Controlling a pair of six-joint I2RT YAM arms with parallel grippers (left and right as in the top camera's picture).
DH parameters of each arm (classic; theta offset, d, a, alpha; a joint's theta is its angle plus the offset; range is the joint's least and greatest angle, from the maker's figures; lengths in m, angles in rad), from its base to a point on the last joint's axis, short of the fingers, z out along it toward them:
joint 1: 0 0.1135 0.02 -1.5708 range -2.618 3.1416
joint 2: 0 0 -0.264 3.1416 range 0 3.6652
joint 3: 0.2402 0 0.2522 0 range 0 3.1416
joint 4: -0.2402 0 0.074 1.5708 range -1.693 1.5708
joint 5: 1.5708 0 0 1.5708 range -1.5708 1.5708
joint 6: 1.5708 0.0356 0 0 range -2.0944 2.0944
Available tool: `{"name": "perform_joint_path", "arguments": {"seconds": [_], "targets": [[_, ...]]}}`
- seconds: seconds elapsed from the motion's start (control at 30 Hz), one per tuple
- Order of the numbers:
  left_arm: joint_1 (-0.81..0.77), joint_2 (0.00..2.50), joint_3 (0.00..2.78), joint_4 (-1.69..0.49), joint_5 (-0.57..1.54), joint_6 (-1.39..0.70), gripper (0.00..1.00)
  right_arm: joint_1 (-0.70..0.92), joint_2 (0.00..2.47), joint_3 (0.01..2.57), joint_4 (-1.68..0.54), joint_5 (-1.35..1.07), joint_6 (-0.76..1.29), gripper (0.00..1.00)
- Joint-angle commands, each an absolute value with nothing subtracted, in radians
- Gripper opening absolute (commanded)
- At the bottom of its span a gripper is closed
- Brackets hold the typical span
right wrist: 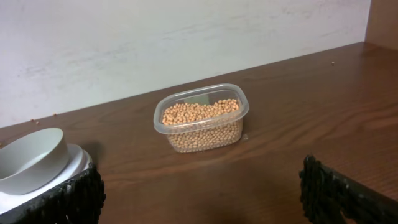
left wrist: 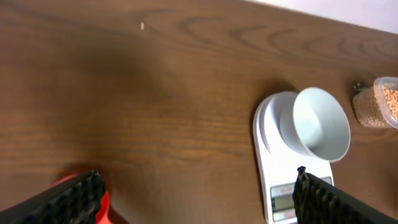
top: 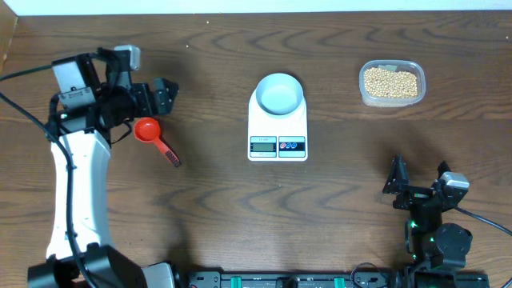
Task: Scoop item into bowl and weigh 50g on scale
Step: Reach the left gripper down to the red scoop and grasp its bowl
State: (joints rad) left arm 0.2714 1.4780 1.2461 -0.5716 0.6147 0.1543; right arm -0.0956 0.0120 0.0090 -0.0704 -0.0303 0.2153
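Next, my left gripper grabs the red scoop by its cup rim [top: 139,122] [left wrist: 66,179], opposite the handle, which leaves the handle free for my right gripper to scoop.
The pale blue-white bowl [top: 280,94] stands empty on the white scale [top: 278,146] at the table's middle; both also show in the left wrist view, the bowl [left wrist: 320,124] on the scale [left wrist: 280,186]. The tan beans [top: 390,82] fill a clear tub [top: 392,99] at the back right, and they show in the right wrist view [right wrist: 200,114]. A red scoop [top: 154,136] lies on the table at the left. My left gripper [top: 164,98] is open and empty, high above and behind the scoop. My right gripper [top: 418,178] is open and empty near the front right.
The table's far edge meets a white wall [right wrist: 155,43] behind the tub. The scoop's red edge [left wrist: 99,208] shows by my left finger. A black rail [top: 280,280] runs along the front edge.
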Motion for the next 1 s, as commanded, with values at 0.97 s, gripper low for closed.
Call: {"name": "perform_joint_path", "arguments": {"seconds": [0.97], "targets": [[0.297,1.856,1.262,-0.585,0.006,0.025,0.62,-0.09,0.007,0.006,-0.072,-0.036,0.201,0.99]]}}
